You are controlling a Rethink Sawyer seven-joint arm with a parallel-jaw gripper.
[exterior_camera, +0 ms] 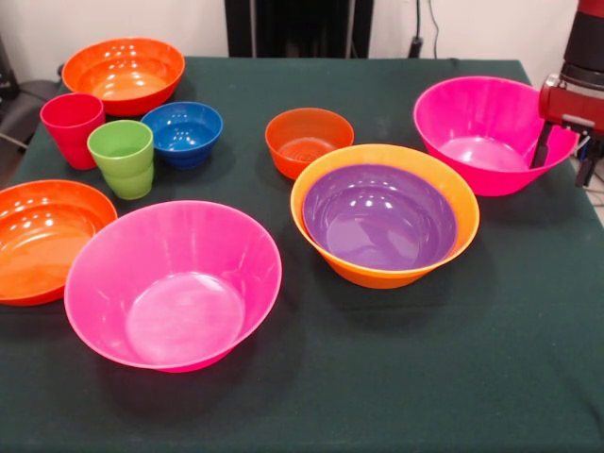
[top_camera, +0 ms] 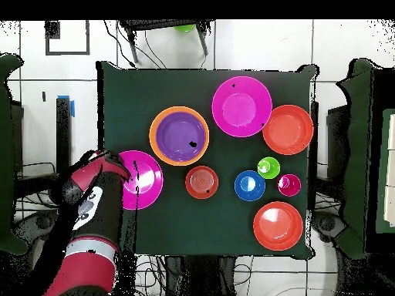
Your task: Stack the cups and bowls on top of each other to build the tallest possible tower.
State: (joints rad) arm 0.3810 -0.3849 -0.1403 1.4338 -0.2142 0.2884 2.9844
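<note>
The hot pink bowl has an opening far wider than the robot's open fingers, so the gripper should next grab the bowl by its thin rim.
My gripper (exterior_camera: 562, 170) is at the right edge of the table, over the rim of a large hot pink bowl (exterior_camera: 477, 132). It is open, with one finger (exterior_camera: 541, 146) inside the bowl and the other outside. In the overhead view the gripper (top_camera: 117, 166) is at that bowl's (top_camera: 145, 179) left rim. The purple bowl (exterior_camera: 377, 222) sits nested in the large orange bowl (exterior_camera: 377, 276). A second hot pink bowl (exterior_camera: 173, 283) stands upright in front. The red cup (exterior_camera: 72, 127) and green cup (exterior_camera: 123, 156) stand at the left. No tower with an upturned base shows.
The small blue bowl (exterior_camera: 182, 130) and the small red-orange bowl (exterior_camera: 309, 140) stand mid-table. One shallow red-orange bowl (exterior_camera: 123, 74) is at the far left corner, and another (exterior_camera: 38, 241) is at the left edge. The table's right edge is close beside the gripper.
</note>
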